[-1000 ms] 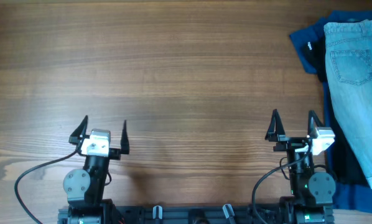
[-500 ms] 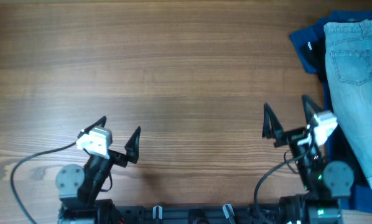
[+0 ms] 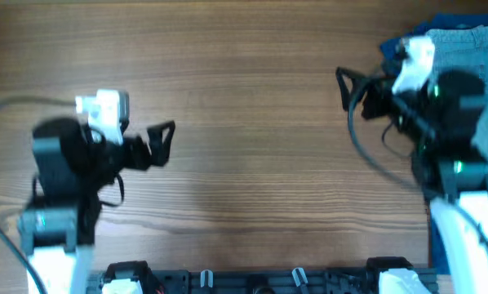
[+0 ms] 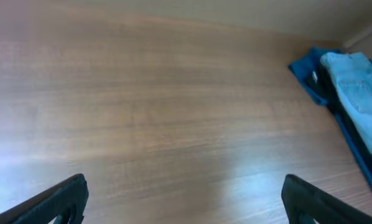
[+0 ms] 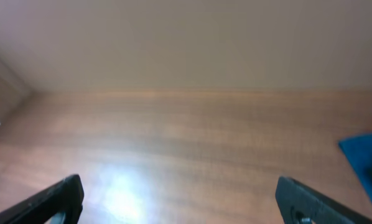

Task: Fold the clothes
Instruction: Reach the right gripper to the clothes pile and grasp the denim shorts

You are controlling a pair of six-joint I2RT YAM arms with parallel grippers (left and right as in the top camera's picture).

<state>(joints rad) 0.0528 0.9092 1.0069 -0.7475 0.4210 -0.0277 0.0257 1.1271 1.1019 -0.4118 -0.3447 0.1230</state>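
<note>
Next, my right gripper grabs the denim shorts (image 3: 471,42) by their side edge near the waistband to draw them onto empty wood for folding.
The pale light-blue denim shorts (image 3: 471,42) lie at the table's far right edge, on a black garment and a royal-blue garment (image 3: 393,51). My raised right arm hides much of them from overhead. In the left wrist view the shorts (image 4: 360,99) lie flat at the far right. My right gripper (image 3: 346,88) is open and empty, raised left of the shorts. Its wrist view shows wide-apart fingers (image 5: 180,202) over bare wood. My left gripper (image 3: 159,142) is open and empty, raised over the table's left part, with its fingers (image 4: 186,205) wide apart.
The wooden table (image 3: 252,98) fills the view. The black garment (image 4: 328,93) and the royal-blue garment (image 4: 304,67) lie under the shorts at the right edge. A blue corner (image 5: 367,155) shows in the right wrist view. Cables trail from both arms.
Both arms have lifted from their low rest poses and swung up and forward. The right arm now hangs partly over the clothes pile. The clothes have not moved.
</note>
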